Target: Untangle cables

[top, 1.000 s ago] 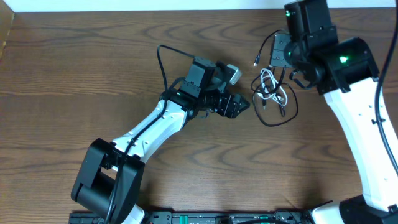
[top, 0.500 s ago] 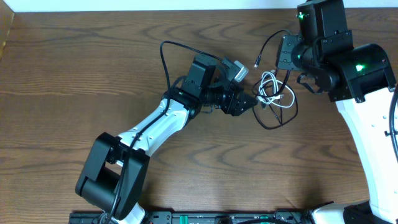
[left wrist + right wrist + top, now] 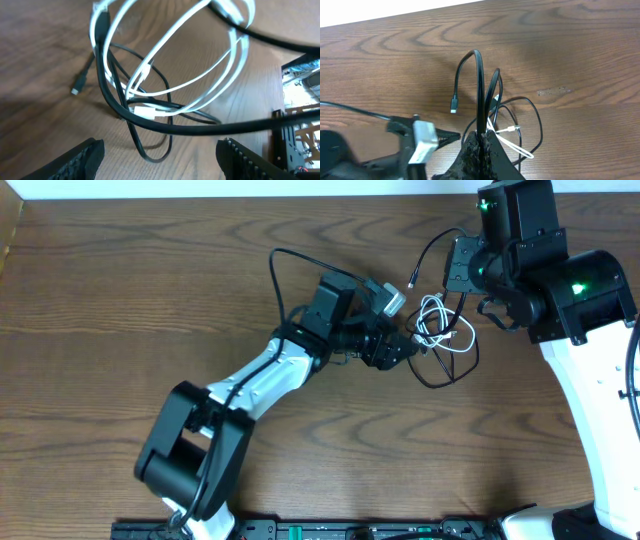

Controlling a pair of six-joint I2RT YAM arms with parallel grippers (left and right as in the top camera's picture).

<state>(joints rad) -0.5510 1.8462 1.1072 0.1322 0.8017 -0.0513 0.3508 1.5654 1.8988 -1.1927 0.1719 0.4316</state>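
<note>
The black loop at the tangle's edge (image 3: 421,378) (image 3: 154,160) should be grabbed next by my left gripper, and the white loops should stay. Then I pull the loop free to untangle the cables.
The black cable (image 3: 446,375) and the white cable (image 3: 437,323) hang tangled in loops from my right gripper, above the wooden table at the upper right. My right gripper (image 3: 483,137) is shut on the black cable (image 3: 479,85) and holds a loop of it up; the white cable (image 3: 512,145) hangs beside its fingers. My left gripper (image 3: 159,160) is open, low over the table, its fingers either side of a black loop (image 3: 150,150). White loops (image 3: 200,75) fill the left wrist view just ahead. In the overhead view the left gripper (image 3: 408,348) is at the tangle's left edge.
A black plug end (image 3: 412,281) hangs from my right gripper, above the tangle in the overhead view; it also shows in the right wrist view (image 3: 454,106) and the left wrist view (image 3: 76,89). The right arm's body (image 3: 560,280) stands close to the right of the tangle.
My left gripper has moved right, up to the tangle's left edge. My right gripper pulled the cables slightly up and right, then held still.
</note>
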